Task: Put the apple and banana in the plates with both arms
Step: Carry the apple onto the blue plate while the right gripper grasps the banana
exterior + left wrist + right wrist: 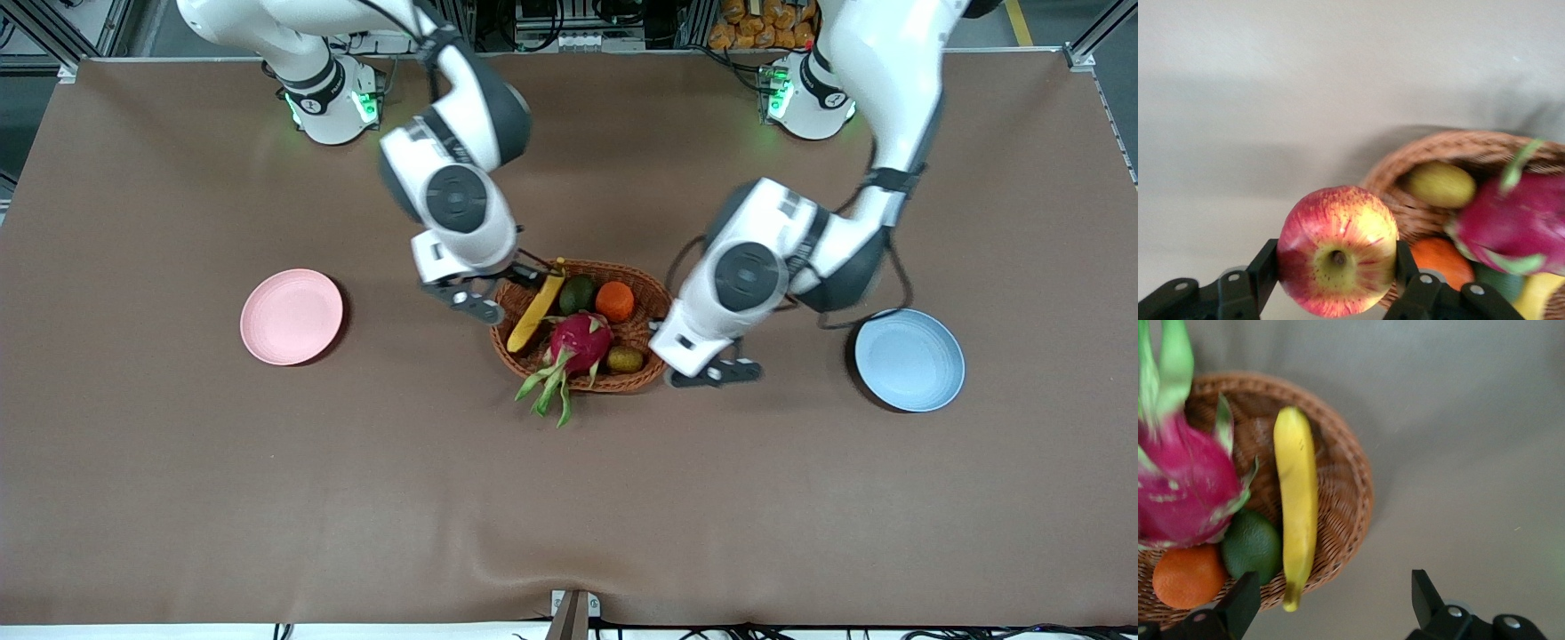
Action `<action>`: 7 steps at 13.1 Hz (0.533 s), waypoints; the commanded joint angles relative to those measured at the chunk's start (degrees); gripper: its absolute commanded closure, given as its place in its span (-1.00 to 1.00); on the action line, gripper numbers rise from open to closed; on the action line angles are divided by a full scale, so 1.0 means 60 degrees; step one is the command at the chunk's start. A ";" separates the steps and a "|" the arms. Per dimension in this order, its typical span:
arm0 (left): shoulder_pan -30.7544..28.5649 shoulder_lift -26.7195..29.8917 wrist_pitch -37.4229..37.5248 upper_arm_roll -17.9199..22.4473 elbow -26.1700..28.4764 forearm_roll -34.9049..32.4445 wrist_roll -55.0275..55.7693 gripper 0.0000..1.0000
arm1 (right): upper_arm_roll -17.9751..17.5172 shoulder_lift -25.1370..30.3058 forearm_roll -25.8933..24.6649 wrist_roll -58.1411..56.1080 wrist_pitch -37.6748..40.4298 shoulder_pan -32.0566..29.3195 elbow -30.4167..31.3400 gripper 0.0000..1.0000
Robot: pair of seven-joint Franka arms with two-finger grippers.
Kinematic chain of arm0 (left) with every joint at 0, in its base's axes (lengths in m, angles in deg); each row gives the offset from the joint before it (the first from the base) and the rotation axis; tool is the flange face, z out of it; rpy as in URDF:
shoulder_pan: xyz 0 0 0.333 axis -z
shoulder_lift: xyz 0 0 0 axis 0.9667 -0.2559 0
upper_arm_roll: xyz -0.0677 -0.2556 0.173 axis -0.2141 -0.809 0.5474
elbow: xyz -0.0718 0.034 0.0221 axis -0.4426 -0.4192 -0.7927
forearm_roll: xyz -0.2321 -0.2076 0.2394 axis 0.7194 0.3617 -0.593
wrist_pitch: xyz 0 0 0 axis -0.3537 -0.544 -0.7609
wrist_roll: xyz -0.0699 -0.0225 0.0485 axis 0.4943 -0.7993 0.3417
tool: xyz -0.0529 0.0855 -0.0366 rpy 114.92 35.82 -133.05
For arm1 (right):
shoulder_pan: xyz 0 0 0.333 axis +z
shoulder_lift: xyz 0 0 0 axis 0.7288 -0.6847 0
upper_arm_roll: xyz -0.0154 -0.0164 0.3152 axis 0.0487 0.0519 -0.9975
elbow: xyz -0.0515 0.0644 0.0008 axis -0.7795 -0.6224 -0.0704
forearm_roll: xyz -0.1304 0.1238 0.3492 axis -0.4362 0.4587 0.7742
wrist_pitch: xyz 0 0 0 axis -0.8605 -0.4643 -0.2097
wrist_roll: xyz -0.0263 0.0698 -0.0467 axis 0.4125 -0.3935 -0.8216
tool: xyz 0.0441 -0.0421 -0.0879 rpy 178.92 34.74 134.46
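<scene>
Next, my right gripper grabs the banana's narrow stem end [560, 267], to set it in the pink plate [291, 316].
My left gripper [1337, 267] is shut on the apple [1337, 250], red with yellow blotches, and holds it above the table just beside the wicker basket [1405, 200]. In the front view that gripper [716, 374] is by the basket's edge toward the left arm's end, and the hand hides the apple. The banana [536, 311] lies in the basket along the rim toward the right arm's end. My right gripper [467, 299] is open and empty over the table beside that rim; the banana [1297, 507] shows close to its fingers [1238, 605]. The pink plate [291, 316] and blue plate [909, 359] are empty.
The basket [622, 384] also holds a magenta dragon fruit [580, 342], an orange [614, 300], a green avocado [577, 293] and a small brownish fruit [625, 359]. The dragon fruit's green leaves hang over the basket's rim nearest the front camera. The table is covered in brown cloth.
</scene>
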 commanded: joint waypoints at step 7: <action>-0.2438 0.0611 -0.0018 -0.0151 0.1443 -0.1694 -0.3037 0.43 | 0.0144 -0.1349 -0.0543 0.1877 -0.1562 0.1578 -0.0250 -0.76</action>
